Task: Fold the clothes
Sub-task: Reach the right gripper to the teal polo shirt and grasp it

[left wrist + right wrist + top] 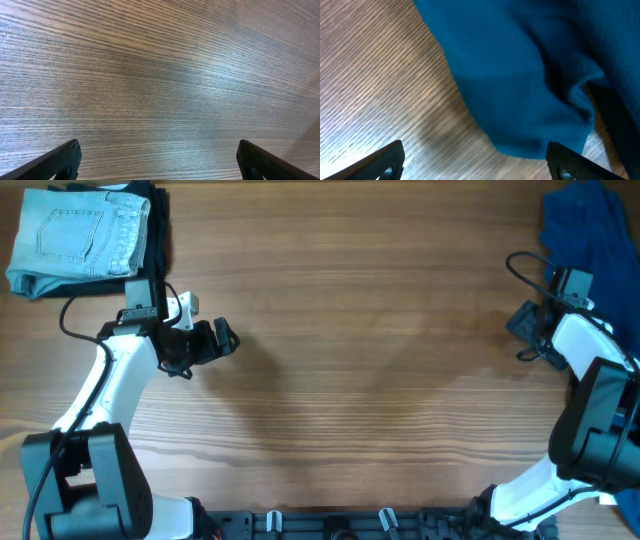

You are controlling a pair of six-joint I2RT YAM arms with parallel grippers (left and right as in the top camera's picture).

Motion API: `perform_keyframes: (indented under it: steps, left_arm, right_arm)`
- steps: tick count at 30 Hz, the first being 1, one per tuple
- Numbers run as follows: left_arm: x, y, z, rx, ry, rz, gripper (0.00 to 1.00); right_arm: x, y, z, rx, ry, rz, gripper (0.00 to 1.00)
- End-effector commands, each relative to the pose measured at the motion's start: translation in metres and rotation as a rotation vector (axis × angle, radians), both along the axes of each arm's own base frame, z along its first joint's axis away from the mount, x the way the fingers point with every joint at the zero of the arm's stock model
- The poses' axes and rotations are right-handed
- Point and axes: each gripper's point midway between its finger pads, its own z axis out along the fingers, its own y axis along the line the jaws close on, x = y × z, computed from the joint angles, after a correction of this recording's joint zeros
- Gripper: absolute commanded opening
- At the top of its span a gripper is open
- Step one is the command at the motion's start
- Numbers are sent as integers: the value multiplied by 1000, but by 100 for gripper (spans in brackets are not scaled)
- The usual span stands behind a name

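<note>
My right gripper should next grab the hem of the deep-blue garment over the wood, so it can pull the garment open for folding.
The clothes point(585, 230) are a deep-blue garment lying crumpled at the table's far right corner. In the right wrist view its rounded lower edge point(520, 90) fills the upper right. My right gripper point(475, 150) is open at that edge point(568, 282), with bare wood between its jaws and its right fingertip point(565, 160) just below the hem. My left gripper point(205, 348) hovers over bare table at the left, far from the garment. It stands wide open point(159, 155) with nothing between its fingers.
Folded light-blue jeans point(75, 235) lie at the far left corner, with a black garment point(158, 220) beside them. A cable point(525, 265) loops off the right wrist. Wood-grain table point(380, 350) spans the space between the two arms.
</note>
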Motion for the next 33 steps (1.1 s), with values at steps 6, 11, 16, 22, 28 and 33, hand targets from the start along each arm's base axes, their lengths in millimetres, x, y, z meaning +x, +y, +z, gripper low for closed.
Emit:
perform_keyframes:
  steps: [6,11,16,22,28,33]
  left_arm:
    - [4,0,3,-13,-8,6,100]
    - [5,0,3,-13,-12,6,100]
    - [6,0,3,-12,-18,6,100]
    - [7,-1,4,-27,-14,26,100]
    - [8,-1,4,-26,-18,27,100]
    - [9,-1,5,-26,-22,26,100]
  right_arm:
    - [-5,-15,-35,-36,70,-45,70]
    - [-4,-15,-41,-28,67,-67,33]
    - [8,-14,-16,-18,4,-54,4]
    - [43,9,68,78,-136,122,4]
    - [55,39,153,170,-164,350,4]
    - [57,61,227,200,-224,504,4]
